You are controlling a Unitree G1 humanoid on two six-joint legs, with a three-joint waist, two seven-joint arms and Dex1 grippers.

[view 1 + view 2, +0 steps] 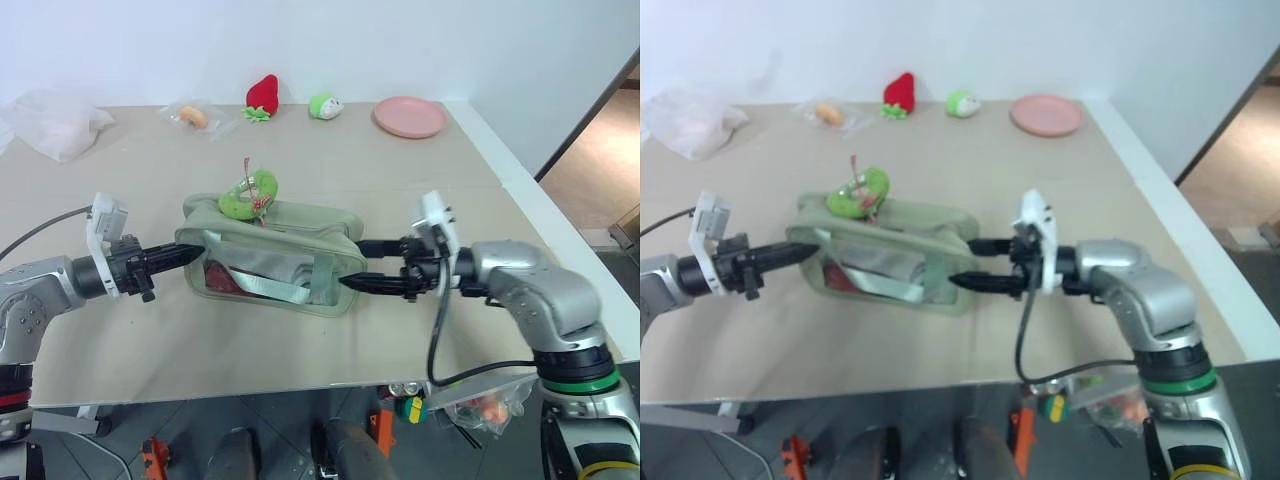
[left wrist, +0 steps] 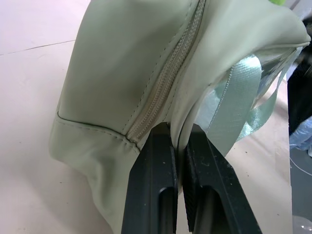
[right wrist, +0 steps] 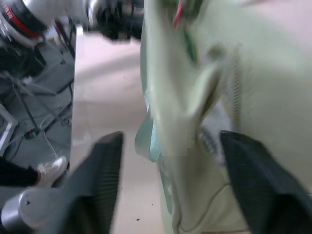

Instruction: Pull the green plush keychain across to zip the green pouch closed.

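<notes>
Next, the right gripper takes hold of the green plush keychain by its plush ring (image 1: 238, 203) to pull the zipper across and close the pouch.
The green pouch (image 1: 270, 255) lies across the middle of the table, with a clear side window and a pale strap facing me. The green plush keychain (image 1: 248, 195) sits on top of it near its left end, red-and-white string sticking up. My left gripper (image 1: 193, 254) is shut on the fabric of the pouch's left end; in the left wrist view its fingers (image 2: 156, 185) pinch the cloth just beside the zipper (image 2: 165, 83). My right gripper (image 1: 358, 264) stands open at the pouch's right end, one finger on either side of that end (image 3: 195, 112).
Along the back edge are crinkled clear plastic bags (image 1: 55, 120), a small bagged item (image 1: 197, 117), a red strawberry plush (image 1: 262, 95), a green-and-white plush toy (image 1: 325, 105) and a pink plate (image 1: 410, 116). The table's right edge (image 1: 540, 215) runs close to my right arm.
</notes>
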